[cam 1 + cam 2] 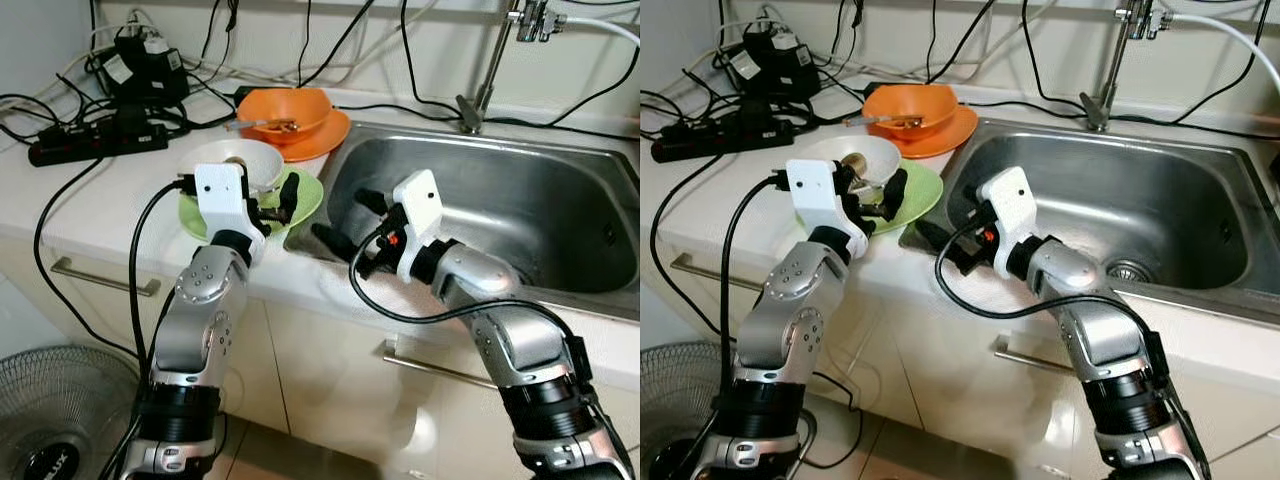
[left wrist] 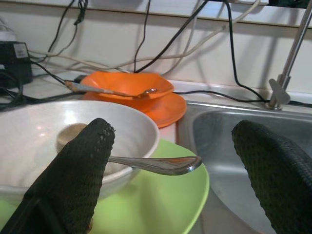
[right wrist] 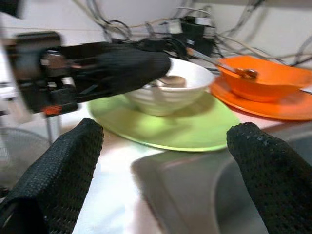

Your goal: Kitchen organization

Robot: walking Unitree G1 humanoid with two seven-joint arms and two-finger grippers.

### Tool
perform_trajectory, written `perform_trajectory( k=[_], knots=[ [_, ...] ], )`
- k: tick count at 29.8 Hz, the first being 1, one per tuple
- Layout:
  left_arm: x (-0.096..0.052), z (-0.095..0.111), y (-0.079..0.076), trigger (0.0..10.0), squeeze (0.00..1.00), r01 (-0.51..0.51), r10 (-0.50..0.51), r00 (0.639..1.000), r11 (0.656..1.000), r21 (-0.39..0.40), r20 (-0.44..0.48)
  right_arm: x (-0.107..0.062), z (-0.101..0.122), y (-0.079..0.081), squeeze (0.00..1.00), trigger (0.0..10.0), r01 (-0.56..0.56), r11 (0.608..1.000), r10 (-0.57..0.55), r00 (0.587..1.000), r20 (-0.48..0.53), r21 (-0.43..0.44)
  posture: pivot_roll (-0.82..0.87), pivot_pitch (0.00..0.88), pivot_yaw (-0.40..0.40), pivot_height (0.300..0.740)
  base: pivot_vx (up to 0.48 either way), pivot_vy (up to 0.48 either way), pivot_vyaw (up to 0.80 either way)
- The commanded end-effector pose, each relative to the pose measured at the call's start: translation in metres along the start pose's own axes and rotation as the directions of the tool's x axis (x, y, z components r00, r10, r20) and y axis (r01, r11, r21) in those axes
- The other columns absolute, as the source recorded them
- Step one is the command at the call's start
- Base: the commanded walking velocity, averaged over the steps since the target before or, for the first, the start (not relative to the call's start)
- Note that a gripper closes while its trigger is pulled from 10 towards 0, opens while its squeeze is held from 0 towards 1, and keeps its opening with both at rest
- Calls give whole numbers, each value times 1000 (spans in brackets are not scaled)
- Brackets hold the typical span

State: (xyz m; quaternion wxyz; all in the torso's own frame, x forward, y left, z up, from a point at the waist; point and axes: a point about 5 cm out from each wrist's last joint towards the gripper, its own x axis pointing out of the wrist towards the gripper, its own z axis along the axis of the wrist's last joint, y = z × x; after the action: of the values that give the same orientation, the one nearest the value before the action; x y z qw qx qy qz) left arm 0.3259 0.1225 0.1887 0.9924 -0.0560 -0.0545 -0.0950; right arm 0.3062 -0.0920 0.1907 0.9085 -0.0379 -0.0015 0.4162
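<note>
Only the handle end [image 2: 178, 165] of the metal spoon reaches out past the rim of the white bowl [image 2: 155, 132]. My left gripper will grab the spoon there next.
A white bowl [image 1: 240, 160] with a metal spoon [image 2: 161, 165] in it sits on a green plate [image 1: 312, 190] on the counter, just left of the sink [image 1: 520, 200]. My left gripper [image 1: 272, 205] is open at the near rim of the bowl, one finger [image 2: 78, 170] against the bowl's side and the other over the plate's sink-side edge. My right gripper [image 1: 348, 220] is open over the sink's near left corner, pointing at the green plate [image 3: 195, 126]. Behind them an orange bowl [image 1: 285, 108] with a spoon rests on an orange plate [image 1: 335, 130].
A faucet [image 1: 490, 70] rises behind the steel sink. A black power strip [image 1: 95, 140], adapters and several cables lie at the counter's back left. Cabinet handles run below the counter edge, and a floor fan [image 1: 60, 420] stands low on the left.
</note>
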Motion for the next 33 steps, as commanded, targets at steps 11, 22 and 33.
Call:
perform_trajectory(
  k=[11,22,33],
  knots=[
    [-3,33,0,10000,0,-3,-17,990,990,141,142,-2,4,2,306,10000,-33,999,33,999,7,12,-75,0,62,740,0,0,0],
    [-1,10,-17,10000,0,77,-86,994,987,143,64,-4,5,8,302,10000,-71,997,71,997,13,13,-85,0,67,740,0,0,0],
    [8,-6,-8,10000,0,46,-53,998,982,183,33,-6,8,16,310,10000,-107,994,106,994,32,21,-96,0,67,740,0,0,0]
  ],
)
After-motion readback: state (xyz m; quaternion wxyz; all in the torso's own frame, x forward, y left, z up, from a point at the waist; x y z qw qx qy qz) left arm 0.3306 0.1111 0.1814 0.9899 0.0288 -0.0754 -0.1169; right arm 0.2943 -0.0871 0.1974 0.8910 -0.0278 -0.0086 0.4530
